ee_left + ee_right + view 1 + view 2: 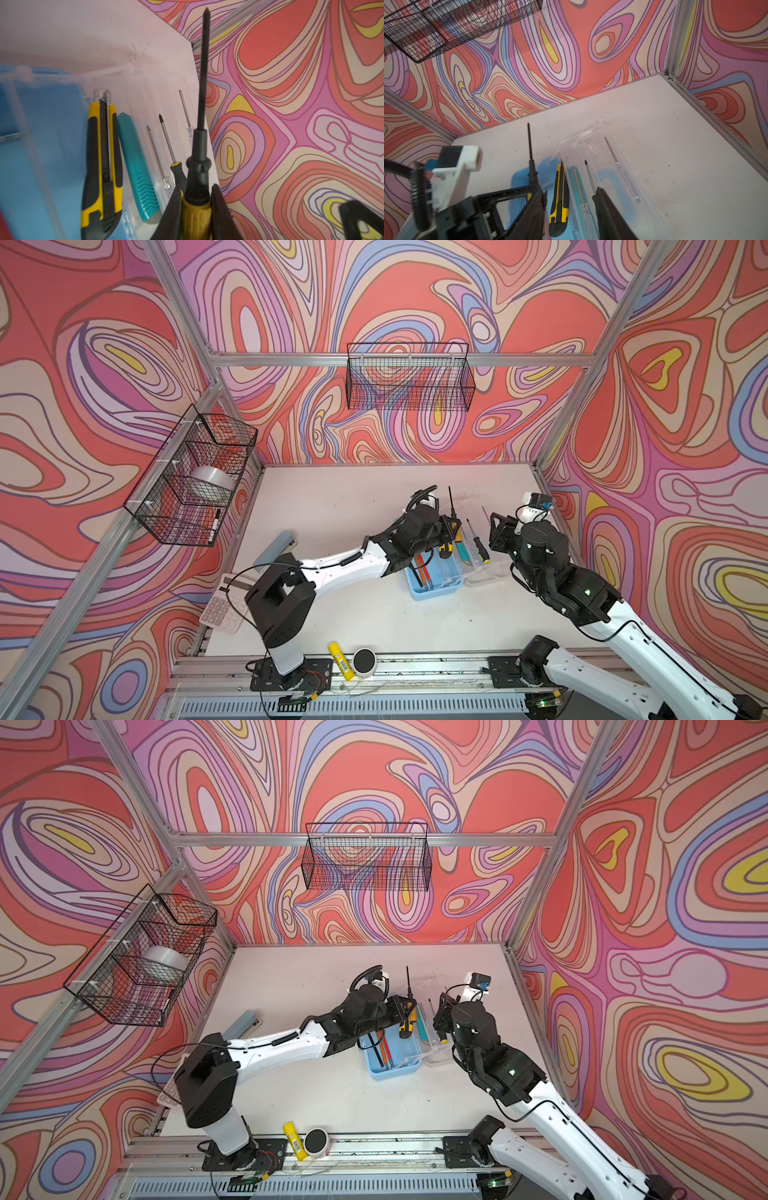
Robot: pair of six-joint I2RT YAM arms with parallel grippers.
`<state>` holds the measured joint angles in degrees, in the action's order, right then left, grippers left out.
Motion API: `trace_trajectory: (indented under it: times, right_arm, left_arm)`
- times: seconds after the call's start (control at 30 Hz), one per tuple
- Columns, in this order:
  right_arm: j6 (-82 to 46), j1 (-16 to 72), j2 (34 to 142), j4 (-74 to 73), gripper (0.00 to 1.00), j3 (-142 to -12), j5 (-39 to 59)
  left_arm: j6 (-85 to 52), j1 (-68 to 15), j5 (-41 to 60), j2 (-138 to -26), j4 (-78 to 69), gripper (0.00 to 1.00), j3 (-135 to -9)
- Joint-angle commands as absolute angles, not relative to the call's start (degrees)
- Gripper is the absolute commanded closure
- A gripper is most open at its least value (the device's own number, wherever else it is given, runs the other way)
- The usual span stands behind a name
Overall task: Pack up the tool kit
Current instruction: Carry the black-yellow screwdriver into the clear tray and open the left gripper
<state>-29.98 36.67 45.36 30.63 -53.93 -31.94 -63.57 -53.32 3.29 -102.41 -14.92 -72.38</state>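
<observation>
The screwdriver (450,501) (203,76) is still up above the trays, so it's too early to let go and the left gripper needs to keep holding it. It should lower about 6 cm and move about 2 cm outward first, then open to leave the screwdriver in the clear tray.
The tool kit's light-blue case (436,587) lies open, its clear lid (591,145) folded out flat on the table beside it. My left gripper (196,203) is shut on the yellow handle of a black-shafted screwdriver (202,93), held over the case's far end (451,506). A yellow-black utility knife (560,197), a teal knife (135,162) and three slim screwdrivers (168,143) lie along the hinge and lid. Red and black hex keys (422,568) rest in the base. My right gripper (570,199) hovers open above the knives, holding nothing.
A grey-blue stapler (276,549) and a white calculator (222,610) sit at the table's left edge. A yellow glue stick (341,659) and a round black-topped puck (364,662) lie on the front rail. Wire baskets hang on the left wall (191,477) and the back wall (409,377).
</observation>
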Motion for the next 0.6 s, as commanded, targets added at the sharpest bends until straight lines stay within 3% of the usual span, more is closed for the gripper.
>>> trace_trajectory:
  times: [0.0, 0.17, 0.57]
  right_arm:
    - [-28.6, 36.4, 44.7, 32.1, 0.59, -55.2, -32.8]
    - [-28.1, 36.4, 44.0, 31.9, 0.59, -55.3, -32.0]
    - [-27.7, 36.4, 42.5, 32.1, 0.59, -53.9, -32.8]
  left_arm:
    - [-69.0, -54.1, 8.0, -107.3, -24.0, 1.00, -76.1]
    - [-74.7, -55.0, 11.2, -114.2, -30.4, 1.00, -79.2]
    - [-75.1, -55.3, 7.6, -117.4, -27.0, 1.00, -82.4]
